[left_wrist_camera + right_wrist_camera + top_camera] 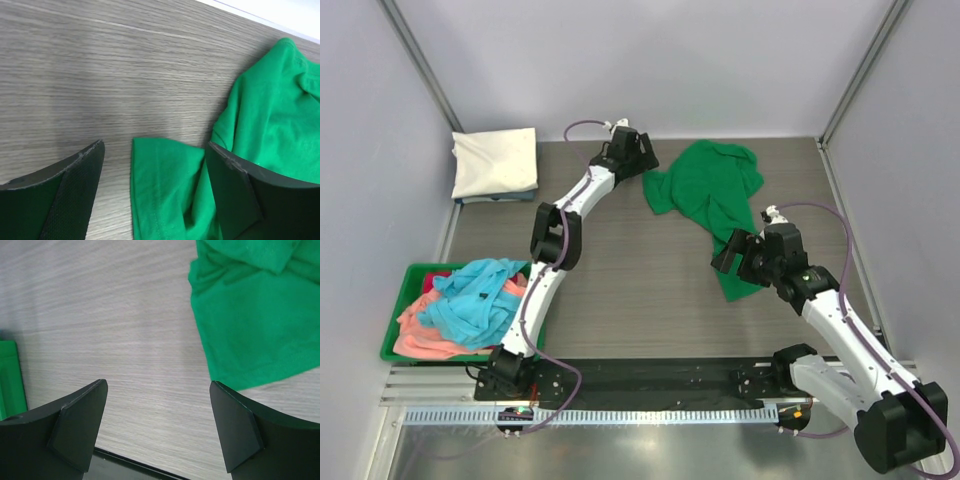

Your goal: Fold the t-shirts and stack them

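Observation:
The green t-shirt should next be grabbed by a raised fold a little beyond its near edge with my right gripper. The body of the t-shirt then stays free to be spread flat for folding.
A bright green t-shirt lies crumpled on the wooden table, back right of centre. My left gripper is open at its left sleeve; in the left wrist view the sleeve lies between the two open fingers. My right gripper is open over the shirt's near hem, whose edge shows in the right wrist view. A folded cream-white shirt rests on a light blue one at the back left. Light blue, salmon-pink and red shirts are heaped in the bin.
A rigid green plastic bin stands at the left near edge; its corner shows in the right wrist view. A black rail runs along the near table edge. Grey walls enclose the table on three sides.

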Tool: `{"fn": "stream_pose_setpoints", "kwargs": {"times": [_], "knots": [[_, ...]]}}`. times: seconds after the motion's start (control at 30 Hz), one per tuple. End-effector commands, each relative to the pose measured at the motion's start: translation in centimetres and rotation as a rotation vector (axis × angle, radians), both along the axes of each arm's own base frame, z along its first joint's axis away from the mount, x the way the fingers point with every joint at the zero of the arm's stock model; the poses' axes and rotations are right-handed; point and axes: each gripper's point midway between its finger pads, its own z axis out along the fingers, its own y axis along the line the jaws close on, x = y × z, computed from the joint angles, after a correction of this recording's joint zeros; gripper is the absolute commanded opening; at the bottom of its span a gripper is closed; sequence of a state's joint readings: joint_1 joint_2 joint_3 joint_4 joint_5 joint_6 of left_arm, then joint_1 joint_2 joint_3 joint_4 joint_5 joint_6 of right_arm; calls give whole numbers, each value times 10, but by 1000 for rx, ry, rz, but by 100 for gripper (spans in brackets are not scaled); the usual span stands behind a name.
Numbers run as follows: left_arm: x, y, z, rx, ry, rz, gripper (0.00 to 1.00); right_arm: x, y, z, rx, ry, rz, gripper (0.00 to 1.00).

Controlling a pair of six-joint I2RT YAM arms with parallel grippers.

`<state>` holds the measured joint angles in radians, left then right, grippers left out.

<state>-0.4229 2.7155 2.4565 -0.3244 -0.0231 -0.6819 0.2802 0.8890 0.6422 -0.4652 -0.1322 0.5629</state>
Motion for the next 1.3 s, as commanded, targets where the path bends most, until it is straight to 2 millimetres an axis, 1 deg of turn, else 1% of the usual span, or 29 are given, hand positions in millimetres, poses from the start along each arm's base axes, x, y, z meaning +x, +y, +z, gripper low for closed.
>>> {"fn": "stream_pose_setpoints", "kwargs": {"times": [0.0, 0.03, 0.1, 0.13, 0.17, 0.2, 0.23, 0.27, 0.3, 0.33, 0.4, 0.43, 0.47, 0.5, 0.53, 0.57, 0.6, 0.63, 0.67, 0.7, 0.73, 0.77, 0.8, 0.87, 0.9, 0.93, 0.97, 1.1, 1.27], "knots": [[-9, 4, -22, -11, 83, 16, 79, -6, 1, -8, -6, 28, 15, 89], [-14, -1, -26, -37, 107, -16, 75, -4, -3, -10, -23, 26, -7, 89], [-22, -3, -41, -63, 160, -21, 72, -1, -12, -10, -53, 20, -53, 89], [-25, -5, -43, -74, 174, -24, 70, 1, -18, -5, -64, 13, -93, 89], [-28, -8, -43, -92, 187, -24, 69, 7, -38, -6, -135, -1, -199, 90], [-35, -11, -52, -88, 208, -32, 67, 5, -46, -7, -161, 14, -233, 92], [-37, -14, -51, -96, 209, -43, 64, 8, -50, -2, -174, 5, -259, 93], [-39, -18, -52, -101, 215, -56, 63, 9, -54, -4, -187, 16, -280, 93], [-41, -23, -50, -107, 210, -73, 55, 9, -55, -4, -189, 21, -292, 94], [-40, -26, -48, -114, 203, -84, 51, 9, -55, -7, -186, 31, -302, 94], [-42, -31, -43, -135, 200, -112, 38, 11, -60, -16, -209, 61, -333, 95], [-41, -32, -42, -148, 194, -118, 23, 14, -63, -16, -221, 63, -348, 95], [-44, -33, -42, -156, 201, -126, 14, 17, -66, -16, -236, 62, -365, 95], [-42, -31, -31, -168, 189, -122, 0, 24, -68, -19, -248, 68, -381, 95], [-41, -30, -25, -177, 175, -118, 0, 31, -70, -16, -246, 53, -394, 95], [-49, -22, -40, -161, 209, -100, 0, 37, -70, -15, -248, 47, -404, 94], [-44, -12, -17, -166, 171, -70, 0, 49, -69, -14, -248, 36, -406, 91], [-39, -8, -10, -186, 141, -53, 0, 56, -71, -16, -251, 39, -416, 89], [-47, 8, -26, -183, 179, -26, 0, 63, -77, -16, -252, 44, -434, 87], [-46, 13, -23, -196, 175, -17, 0, 75, -78, -20, -254, 49, -439, 82], [-45, 16, -14, -219, 166, -20, 0, 81, -77, -21, -232, 52, -431, 80], [-46, 24, -18, -223, 180, -12, 0, 87, -82, -21, -220, 52, -446, 77], [-46, 27, -18, -228, 183, -10, 0, 98, -82, -16, -209, 24, -452, 74], [-45, 28, -15, -241, 185, -10, 0, 106, -84, -24, -226, 42, -456, 71], [-46, 30, -16, -240, 185, -9, 0, 113, -84, -23, -218, 36, -457, 67], [-46, 28, -14, -243, 182, -12, 0, 116, -81, -25, -203, 41, -455, 65], [-46, 28, -15, -248, 185, -12, 0, 119, -79, -33, -196, 57, -450, 62], [-46, 24, -14, -271, 188, -19, 0, 125, -72, -49, -178, 96, -438, 59], [-46, 23, -15, -281, 192, -21, 0, 128, -76, -58, -199, 108, -446, 55]]}}
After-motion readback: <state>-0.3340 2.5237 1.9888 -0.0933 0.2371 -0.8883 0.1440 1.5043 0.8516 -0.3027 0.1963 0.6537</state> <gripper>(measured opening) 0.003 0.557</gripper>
